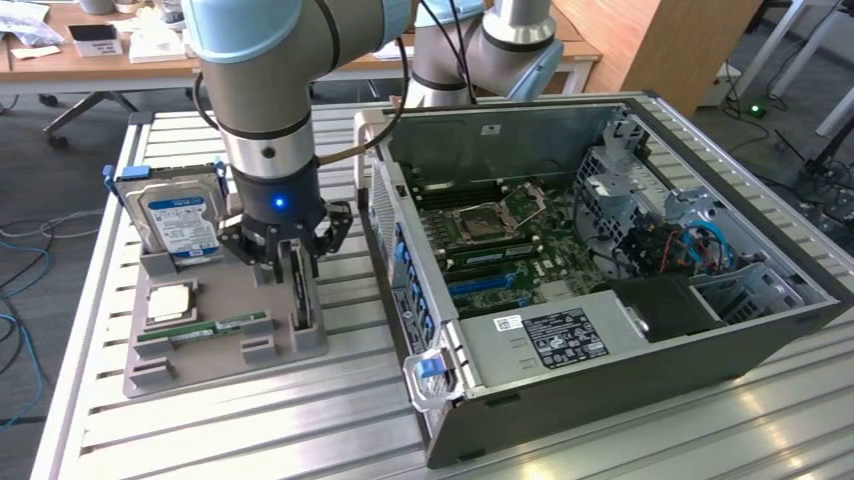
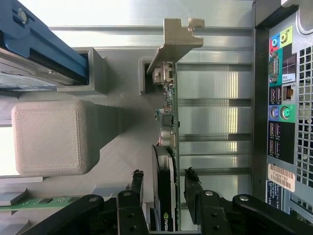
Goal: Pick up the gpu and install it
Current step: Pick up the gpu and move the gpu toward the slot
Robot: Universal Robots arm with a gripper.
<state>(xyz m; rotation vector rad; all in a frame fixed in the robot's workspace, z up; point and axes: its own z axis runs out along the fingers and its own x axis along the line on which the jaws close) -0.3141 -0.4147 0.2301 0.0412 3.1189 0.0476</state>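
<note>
The GPU [image 2: 168,122] has my fingers beside both sides of its black shroud [image 2: 165,191], so it is time to close, and closing now would catch the GPU.
The gpu [image 1: 303,298] stands on edge in a slot of the grey holder tray [image 1: 200,368], beside the open computer case [image 1: 601,250]. In the wrist view the gpu [image 2: 168,122] shows as a thin green board with a black shroud, and its silver bracket [image 2: 174,41] is at the far end. My gripper [image 1: 296,262] has come down over the card from above. Its black fingers [image 2: 137,181] straddle the card, one on each side, with a narrow gap showing on both faces. My gripper [image 2: 164,178] is open around the gpu.
A silver hard drive with a blue label [image 1: 180,225] stands upright at the tray's back. A RAM stick [image 1: 203,330] and a CPU [image 1: 171,300] lie on the tray. The case's rear ports [image 2: 283,98] sit close beside the card. A second arm's base [image 1: 514,40] is behind the case.
</note>
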